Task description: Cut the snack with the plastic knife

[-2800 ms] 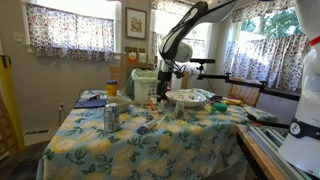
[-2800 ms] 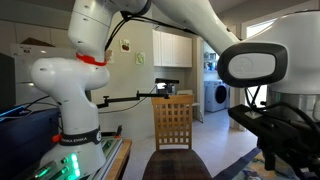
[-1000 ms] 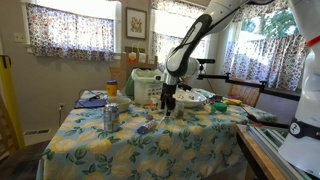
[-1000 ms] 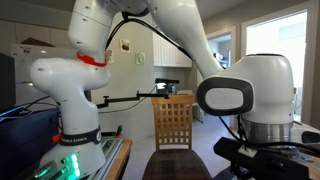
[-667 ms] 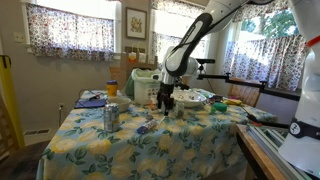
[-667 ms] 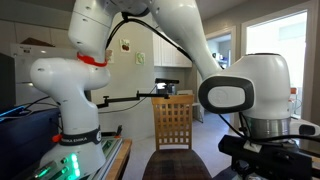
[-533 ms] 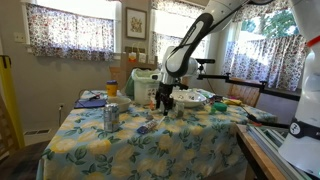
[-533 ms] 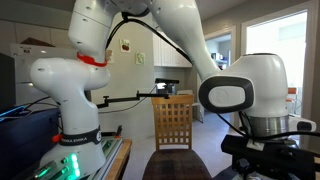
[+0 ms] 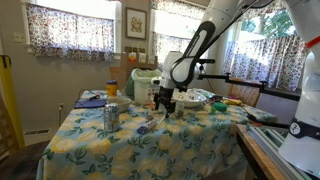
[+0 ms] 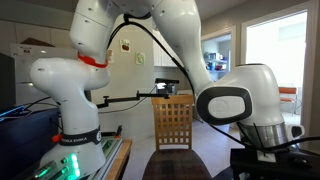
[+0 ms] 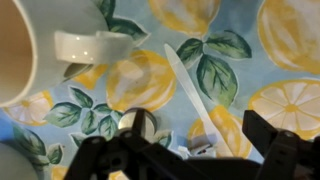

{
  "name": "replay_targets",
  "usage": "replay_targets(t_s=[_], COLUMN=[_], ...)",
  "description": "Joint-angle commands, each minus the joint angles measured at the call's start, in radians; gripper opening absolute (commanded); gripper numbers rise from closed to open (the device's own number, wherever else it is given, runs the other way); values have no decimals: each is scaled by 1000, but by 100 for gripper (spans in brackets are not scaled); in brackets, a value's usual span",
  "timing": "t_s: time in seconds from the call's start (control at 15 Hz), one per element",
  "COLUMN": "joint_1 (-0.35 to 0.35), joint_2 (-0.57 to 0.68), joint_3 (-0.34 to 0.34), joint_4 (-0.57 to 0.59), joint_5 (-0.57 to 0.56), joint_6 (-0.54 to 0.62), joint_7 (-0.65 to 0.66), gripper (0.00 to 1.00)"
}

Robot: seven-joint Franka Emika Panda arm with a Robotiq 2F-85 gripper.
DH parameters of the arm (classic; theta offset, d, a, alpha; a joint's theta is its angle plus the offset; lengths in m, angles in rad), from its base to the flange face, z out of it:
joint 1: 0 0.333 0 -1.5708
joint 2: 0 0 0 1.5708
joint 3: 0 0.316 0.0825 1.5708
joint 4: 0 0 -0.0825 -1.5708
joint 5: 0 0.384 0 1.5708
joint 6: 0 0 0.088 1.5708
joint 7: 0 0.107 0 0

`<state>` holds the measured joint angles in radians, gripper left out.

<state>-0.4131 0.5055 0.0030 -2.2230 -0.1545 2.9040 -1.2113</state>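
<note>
I should lower my gripper before I close it on the knife, because my open fingers are above the plastic knife [image 11: 190,92] and the tablecloth in the wrist view.
A white plastic knife [image 11: 190,92] lies flat on the lemon-print tablecloth [image 11: 300,40] in the wrist view. My gripper [image 11: 195,160] hangs just above its near end, open, with one dark finger on each side and nothing held. A small pale piece [image 11: 200,150] lies by the knife's end between the fingers; I cannot tell what it is. In an exterior view the gripper [image 9: 166,104] is low over the table middle, beside a white plate [image 9: 190,98]. A small blue item [image 9: 145,127], possibly the snack, lies nearer the front.
A white cup with a handle [image 11: 85,45] stands close to the knife's left, and a small round object [image 11: 140,122] lies beside the left finger. A can [image 9: 110,117], a blue-lidded jar and a wooden chair [image 10: 173,122] are also around.
The arm has come down and forward, bringing the gripper low over the tablecloth beside the plate. Nothing has been taken hold of.
</note>
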Motion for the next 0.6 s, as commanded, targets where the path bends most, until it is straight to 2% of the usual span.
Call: replay_targets(t_s=[0.0, 0.53], joint_1=[-23, -46], joint_2=[26, 68], joint_3=[8, 29], joint_4=[2, 44], joint_5=[-36, -39], joint_6=[5, -34], joint_7=[-80, -175], gripper=[100, 100])
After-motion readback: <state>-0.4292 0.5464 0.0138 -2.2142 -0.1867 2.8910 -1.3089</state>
